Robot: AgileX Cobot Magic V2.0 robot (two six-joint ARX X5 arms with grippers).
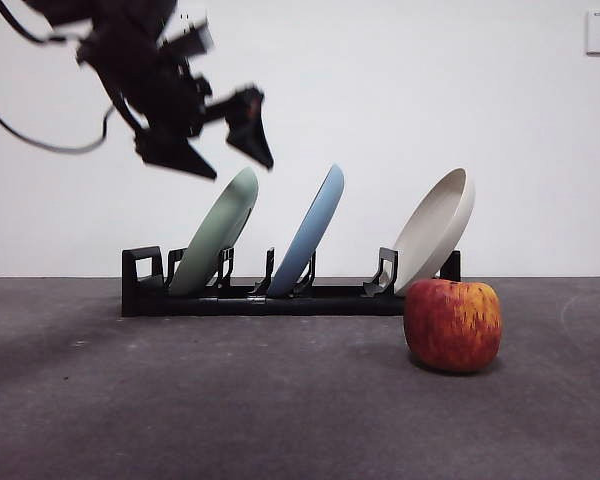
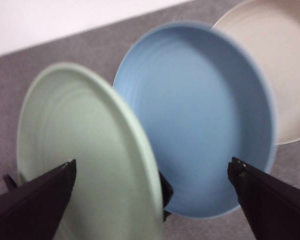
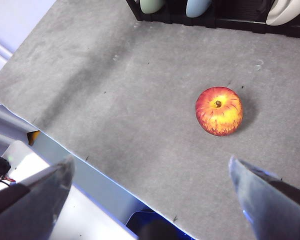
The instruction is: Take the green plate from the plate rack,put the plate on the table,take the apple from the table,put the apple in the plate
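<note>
The left gripper should next grab the plate by its free upper rim [image 1: 245,178], because the black rack closes in the lower part of the green plate [image 1: 217,232].
The green plate [image 1: 217,232] leans in the leftmost slot of the black plate rack [image 1: 260,298]. My left gripper [image 1: 230,160] hangs open just above the plate's top rim without touching it. In the left wrist view the green plate [image 2: 85,155] fills only the left part of the space between the open jaws of the left gripper [image 2: 151,165], with the blue plate showing in the right part. The apple [image 1: 452,325] stands on the table [image 1: 180,400] in front of the rack's right end. My right gripper [image 3: 151,160] is open and empty, high above the table's near edge, with the apple [image 3: 219,111] ahead of it.
A light blue plate [image 1: 308,232] leans in the middle of the rack and a cream-white plate [image 1: 435,230] at its right end; both also show in the left wrist view [image 2: 200,120] [image 2: 275,65]. The table's edge [image 3: 65,145] runs below the right gripper.
</note>
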